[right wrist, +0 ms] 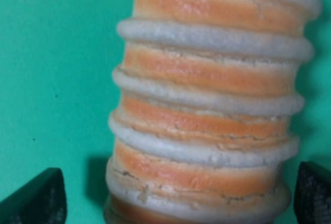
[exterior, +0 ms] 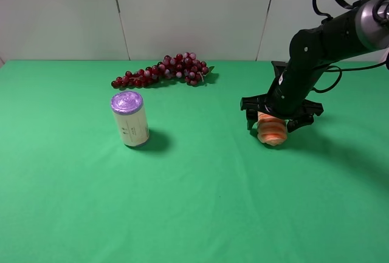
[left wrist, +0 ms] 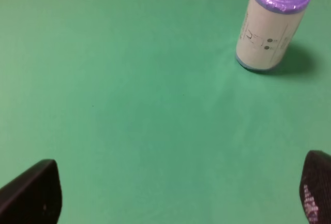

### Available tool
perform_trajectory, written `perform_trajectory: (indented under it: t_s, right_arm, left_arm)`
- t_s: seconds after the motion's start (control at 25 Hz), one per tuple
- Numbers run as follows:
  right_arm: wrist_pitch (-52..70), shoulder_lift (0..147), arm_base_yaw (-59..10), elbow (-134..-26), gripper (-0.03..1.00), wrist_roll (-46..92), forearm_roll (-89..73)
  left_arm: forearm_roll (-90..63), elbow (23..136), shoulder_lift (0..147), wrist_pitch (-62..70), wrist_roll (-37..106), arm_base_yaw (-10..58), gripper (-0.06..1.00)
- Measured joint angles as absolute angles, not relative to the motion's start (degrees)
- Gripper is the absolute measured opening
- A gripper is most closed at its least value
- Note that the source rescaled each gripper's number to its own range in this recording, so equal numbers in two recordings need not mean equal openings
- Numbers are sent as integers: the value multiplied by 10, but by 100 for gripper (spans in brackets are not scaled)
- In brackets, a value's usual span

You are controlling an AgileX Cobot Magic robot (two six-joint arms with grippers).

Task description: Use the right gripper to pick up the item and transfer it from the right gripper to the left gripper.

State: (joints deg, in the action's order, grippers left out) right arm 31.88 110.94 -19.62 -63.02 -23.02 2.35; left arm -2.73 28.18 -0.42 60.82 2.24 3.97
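My right gripper grabs the toy (right wrist: 199,198) a little way in from one end next, so the orange loaf toy's long ridged body (right wrist: 209,74) stays free for my left gripper.
The item (exterior: 271,129), an orange loaf toy with pale cream spiral ridges, lies on the green table at the right. My right gripper (exterior: 278,117) is low over it with its two fingers spread wide to either side. In the right wrist view the item (right wrist: 207,100) fills the frame between the two black fingertips (right wrist: 36,198), with a gap on each side, so the right gripper (right wrist: 176,200) is open around it. My left gripper (left wrist: 176,193) is open and empty above bare green cloth. It is out of sight in the exterior high view.
A cream can with a purple lid (exterior: 129,119) stands at the left middle; it also shows in the left wrist view (left wrist: 271,25). A dark red grape bunch (exterior: 164,70) lies near the back wall. The table is covered in green cloth (exterior: 200,202).
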Motion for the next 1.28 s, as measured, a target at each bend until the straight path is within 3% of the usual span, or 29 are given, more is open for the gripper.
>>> perform_trajectory:
  t_s: [0.36, 0.48, 0.52, 0.68, 1.28]
  right_arm:
    - [319, 1121, -196, -630, 94, -230, 24]
    - [319, 1123, -196, -630, 86, -230, 24]
    - [319, 1123, -196, -630, 77, -230, 24]
    - [327, 1123, -196, -630, 13, -230, 22]
    - [334, 1119, -196, -632, 7, -207, 22]
  left_arm:
    - [-27, 282, -4, 608, 22, 40, 91]
    - [-27, 282, -4, 608, 22, 40, 91]
    - [-27, 282, -4, 608, 22, 40, 91]
    - [-27, 282, -4, 608, 22, 40, 91]
    - [-27, 282, -4, 608, 22, 40, 91]
